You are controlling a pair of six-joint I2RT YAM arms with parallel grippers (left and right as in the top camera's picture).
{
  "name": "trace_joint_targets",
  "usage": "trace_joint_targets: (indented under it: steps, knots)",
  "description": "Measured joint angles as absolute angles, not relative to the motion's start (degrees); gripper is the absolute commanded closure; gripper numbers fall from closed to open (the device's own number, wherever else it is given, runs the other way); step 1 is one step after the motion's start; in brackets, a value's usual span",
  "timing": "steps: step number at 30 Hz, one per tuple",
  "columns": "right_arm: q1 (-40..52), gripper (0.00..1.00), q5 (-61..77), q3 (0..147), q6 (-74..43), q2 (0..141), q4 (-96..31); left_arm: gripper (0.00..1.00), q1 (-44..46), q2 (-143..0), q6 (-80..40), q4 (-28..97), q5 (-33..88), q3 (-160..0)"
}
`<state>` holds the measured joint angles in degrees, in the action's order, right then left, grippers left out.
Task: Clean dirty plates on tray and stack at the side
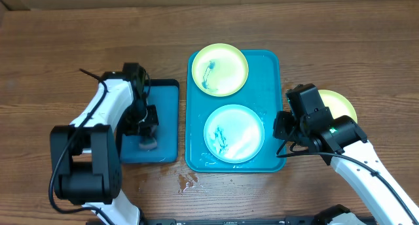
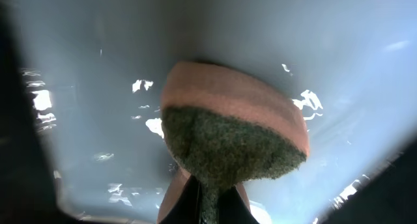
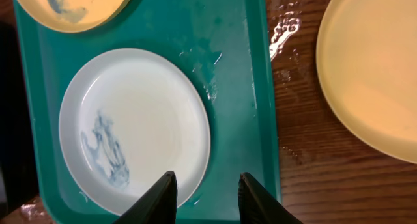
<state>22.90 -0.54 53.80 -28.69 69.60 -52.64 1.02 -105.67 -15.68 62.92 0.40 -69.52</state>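
Note:
My right gripper will next grab the light blue plate (image 1: pixel 234 133) by its rim away from the sponge, so the plate's smeared side stays open to clean.
The turquoise tray (image 1: pixel 268 61) holds a yellow-green plate (image 1: pixel 219 69) at its far end and a light blue plate (image 1: pixel 234 133) nearer, both with blue-green smears. Another yellow-green plate (image 1: pixel 342 106) lies on the table right of the tray, partly under my right arm. My right gripper (image 3: pixel 207 185) is open, hovering over the light blue plate's (image 3: pixel 150 120) right edge and the tray floor (image 3: pixel 241 68). My left gripper (image 2: pixel 208 208) is shut on a pink-and-green sponge (image 2: pixel 234 133), low over a smaller blue tray (image 1: pixel 163 114).
The smaller dark-rimmed blue tray sits left of the turquoise one; its floor is wet and glinting (image 2: pixel 98 87). Water drops lie on the wood by the tray's front left corner (image 1: pixel 188 180) and between tray and right plate (image 3: pixel 285 28).

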Motion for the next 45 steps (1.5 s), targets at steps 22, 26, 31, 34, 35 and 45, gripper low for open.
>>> trace_joint_targets:
  steps: [22,26,31,34,35,45]
  knots:
    - [22.90,0.70,-2.15,53.80,-33.74,84.68,-51.48,0.96,5.17,-108.29,-18.46,49.04,2.17,-66.96]
    - [22.90,0.68,0.12,53.80,-31.07,86.04,-51.07,0.96,5.13,-108.40,-18.41,49.32,2.35,-67.20]
    - [22.90,0.65,1.30,53.80,-29.52,86.06,-50.61,0.96,5.13,-109.54,-17.93,53.36,2.44,-69.91]
    - [22.76,0.64,2.07,53.80,-29.06,86.08,-50.04,0.96,5.13,-110.28,-17.58,59.40,2.85,-73.67]
    - [22.50,0.64,2.52,53.80,-28.80,86.08,-49.67,0.95,5.15,-110.30,-17.54,61.67,2.96,-75.31]
    - [18.94,0.63,9.43,53.82,-21.12,90.43,-43.51,0.96,5.17,-106.32,-16.05,74.46,7.11,-94.89]
